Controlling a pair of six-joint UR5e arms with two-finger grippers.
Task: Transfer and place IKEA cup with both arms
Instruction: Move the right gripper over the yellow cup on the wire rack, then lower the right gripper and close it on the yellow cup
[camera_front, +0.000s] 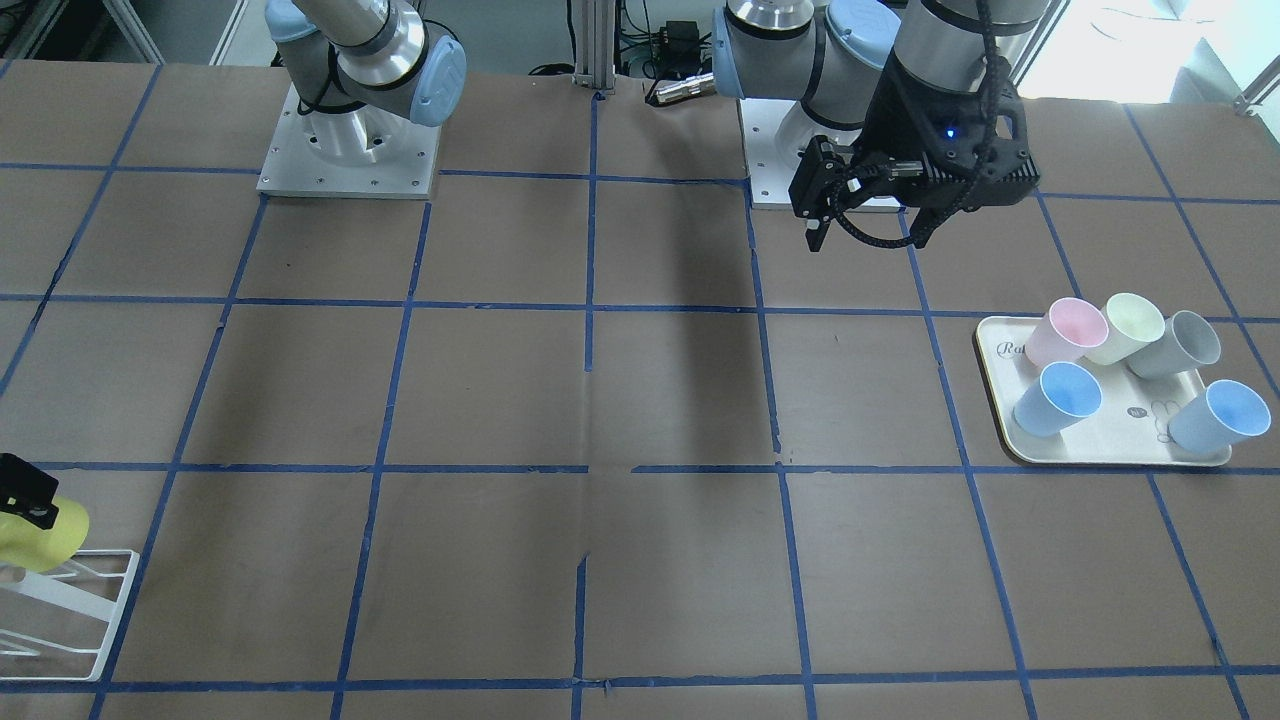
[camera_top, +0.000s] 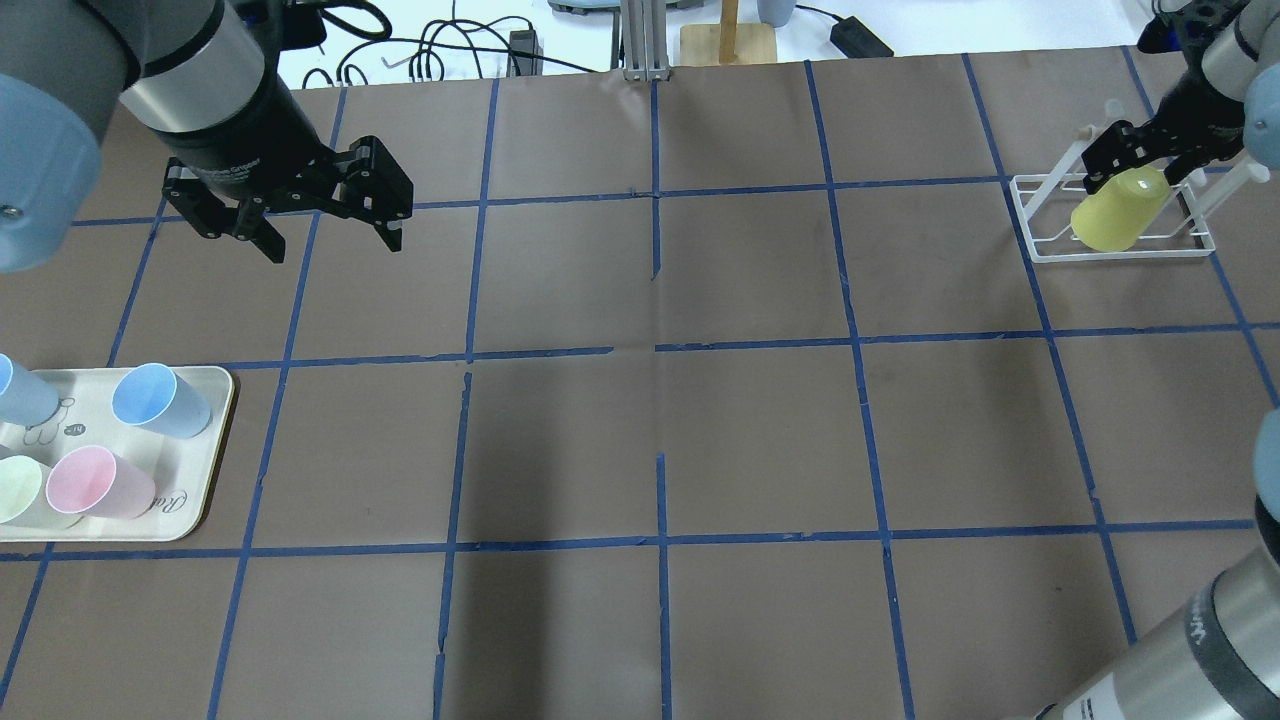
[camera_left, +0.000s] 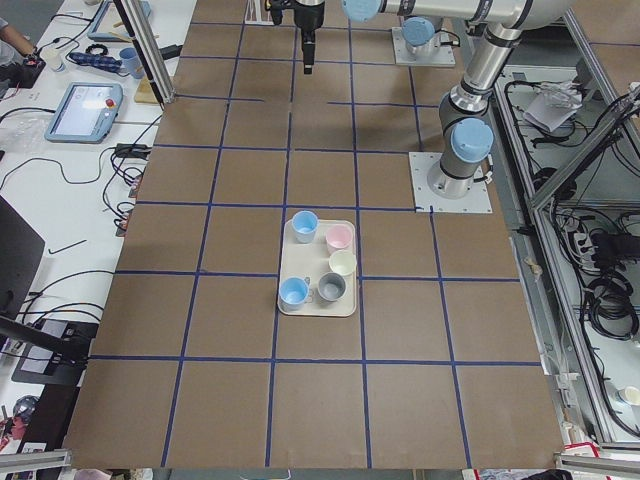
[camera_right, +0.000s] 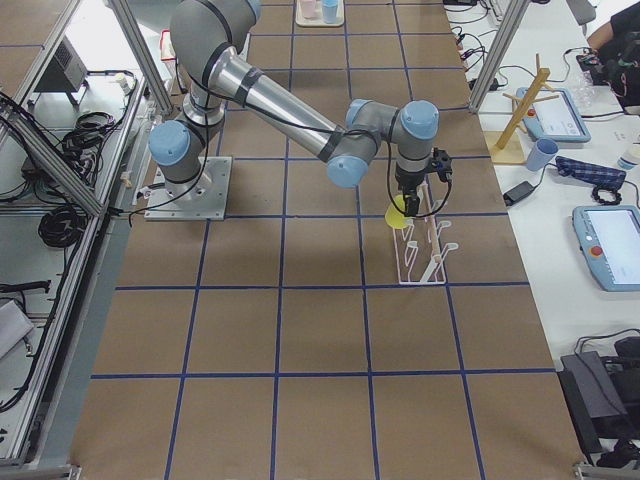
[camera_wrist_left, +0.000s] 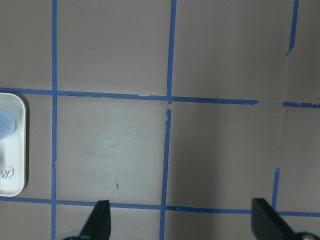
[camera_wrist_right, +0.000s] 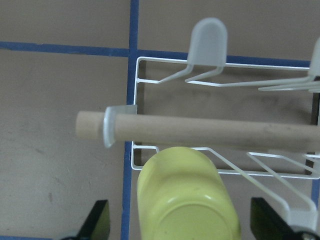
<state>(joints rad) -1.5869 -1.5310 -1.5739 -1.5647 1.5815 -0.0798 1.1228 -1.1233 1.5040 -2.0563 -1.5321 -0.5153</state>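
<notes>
I need to grab the yellow cup by its base end (camera_wrist_right: 192, 212) with my right gripper next, which leaves the cup's rim free for my left gripper.
The bright yellow IKEA cup (camera_top: 1115, 212) rests tilted on a white wire rack (camera_top: 1040, 245) at the table's far right, its base up. It also shows in the right wrist view (camera_wrist_right: 186, 200) and the front view (camera_front: 45, 535). My right gripper (camera_top: 1142, 165) is just above the cup. Its fingers (camera_wrist_right: 99, 220) stand apart on either side of the cup with gaps, so it is open. My left gripper (camera_top: 330, 235) is open and empty, held above the table at the far left (camera_front: 822, 215); only bare table shows between its fingertips (camera_wrist_left: 100, 220).
A cream tray (camera_top: 195, 505) with several pastel cups, among them a light blue cup (camera_top: 155, 400) and a pink cup (camera_top: 95, 482), lies at the left edge (camera_front: 1110, 455). A wooden rod (camera_wrist_right: 200, 131) lies across the rack. Blue tape lines grid the brown table.
</notes>
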